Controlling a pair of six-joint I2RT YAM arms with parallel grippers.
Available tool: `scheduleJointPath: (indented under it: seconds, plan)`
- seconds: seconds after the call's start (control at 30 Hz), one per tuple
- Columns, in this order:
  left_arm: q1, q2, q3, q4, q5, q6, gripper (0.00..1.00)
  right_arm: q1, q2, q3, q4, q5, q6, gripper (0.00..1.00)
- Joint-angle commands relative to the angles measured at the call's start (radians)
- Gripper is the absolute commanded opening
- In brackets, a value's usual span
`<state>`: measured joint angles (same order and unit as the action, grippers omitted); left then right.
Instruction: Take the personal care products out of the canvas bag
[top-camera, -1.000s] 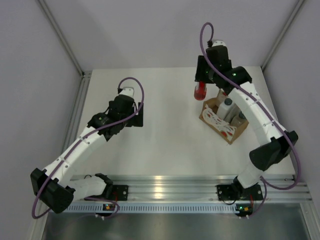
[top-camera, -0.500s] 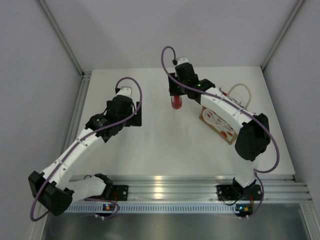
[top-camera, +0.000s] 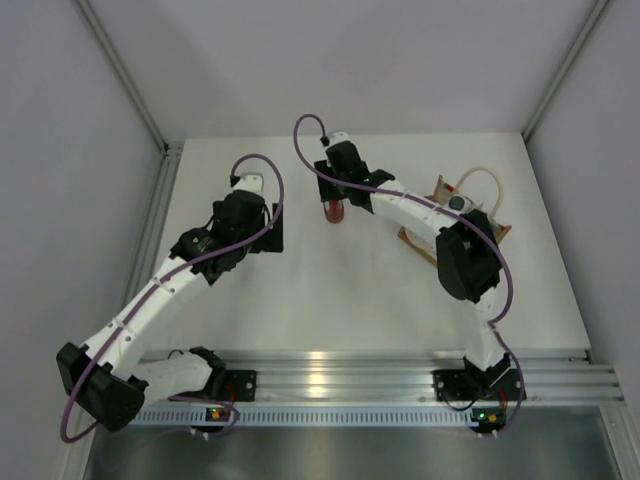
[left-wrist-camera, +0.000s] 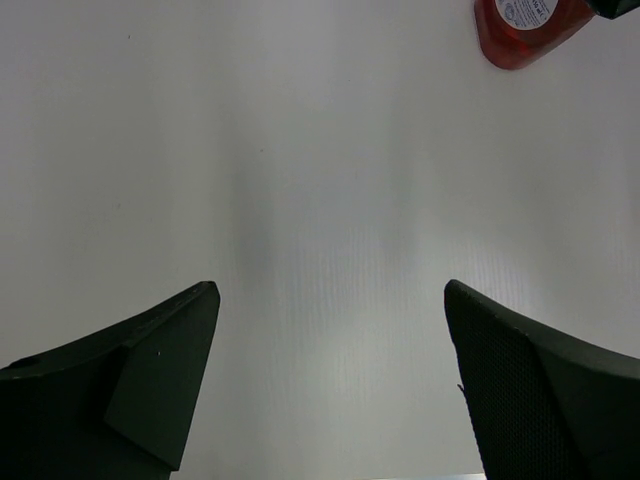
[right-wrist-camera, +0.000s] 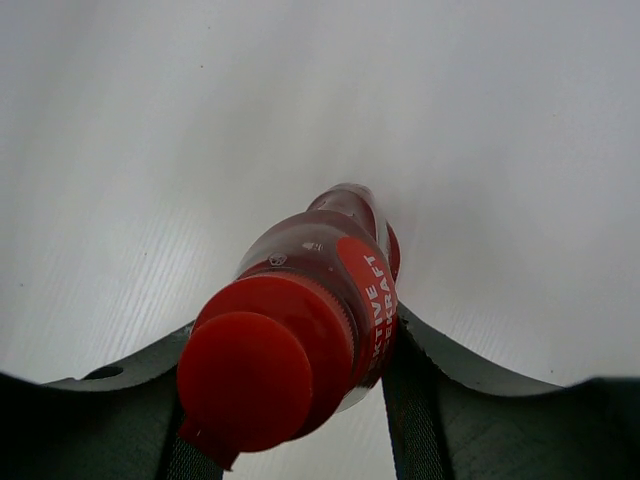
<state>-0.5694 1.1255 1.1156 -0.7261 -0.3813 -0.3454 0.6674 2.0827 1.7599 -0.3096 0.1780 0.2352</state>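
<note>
The red bottle (top-camera: 334, 210) is upright with its base at the table, so it is now time for my right gripper to open.
My right gripper (top-camera: 336, 200) is shut on the red bottle (top-camera: 334, 210) with a red cap and holds it low over the table at the back middle. In the right wrist view the red bottle (right-wrist-camera: 300, 310) sits between my fingers, its base at or near the white surface. The bottle's base also shows at the top right of the left wrist view (left-wrist-camera: 525, 30). The canvas bag (top-camera: 470, 215) lies at the right, mostly hidden behind my right arm, its cream handle (top-camera: 480, 180) looping behind it. The other products are mostly hidden. My left gripper (top-camera: 270, 228) is open and empty over bare table.
The white table (top-camera: 330, 290) is fenced by grey walls at left, back and right. A metal rail (top-camera: 330, 370) with both arm bases runs along the near edge. My right arm reaches from its base across the bag to the back middle.
My right gripper has carried the red bottle from above the bag leftward to the back middle of the table and lowered it. The left arm has not moved.
</note>
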Motion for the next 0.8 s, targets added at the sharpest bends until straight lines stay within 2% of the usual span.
scheduleJointPath:
  seconds: [0.0, 0.1, 0.2, 0.23, 0.3, 0.4, 0.43, 0.5, 0.53, 0.57, 0.77]
  plan:
    - [-0.003, -0.027, -0.002, 0.014, -0.002, -0.006, 0.98, 0.018, -0.032, 0.067, 0.153, 0.008, -0.002, 0.00]
    - [-0.001, -0.026, 0.000, 0.014, 0.002, -0.006, 0.98, 0.020, -0.030, 0.059, 0.152, 0.009, -0.005, 0.00]
    - [-0.001, -0.027, -0.002, 0.014, -0.001, -0.006, 0.98, 0.018, -0.041, 0.044, 0.153, 0.009, -0.002, 0.24]
    - [-0.003, -0.029, 0.000, 0.014, -0.004, -0.006, 0.98, 0.018, -0.053, 0.038, 0.152, 0.009, 0.000, 0.29]
    - [-0.003, -0.032, -0.002, 0.013, -0.007, -0.006, 0.98, 0.018, -0.067, 0.021, 0.153, 0.017, 0.003, 0.52]
    - [-0.001, -0.032, -0.002, 0.013, -0.008, -0.004, 0.98, 0.018, -0.096, -0.002, 0.152, 0.028, 0.000, 0.67]
    - [-0.001, -0.030, -0.002, 0.011, -0.008, -0.003, 0.98, 0.018, -0.110, -0.008, 0.152, 0.029, -0.005, 0.76]
    - [-0.001, -0.030, -0.003, 0.013, -0.010, -0.004, 0.98, 0.017, -0.124, -0.022, 0.152, 0.044, -0.016, 0.85]
    - [-0.001, -0.030, -0.003, 0.013, -0.010, -0.004, 0.98, 0.017, -0.133, -0.026, 0.153, 0.049, -0.017, 0.95]
    - [-0.001, -0.030, -0.003, 0.013, -0.011, -0.004, 0.98, 0.017, -0.136, -0.031, 0.152, 0.057, -0.023, 0.99]
    - [-0.001, -0.030, -0.005, 0.011, -0.031, -0.006, 0.98, 0.015, -0.229, -0.094, 0.145, 0.122, -0.031, 0.99]
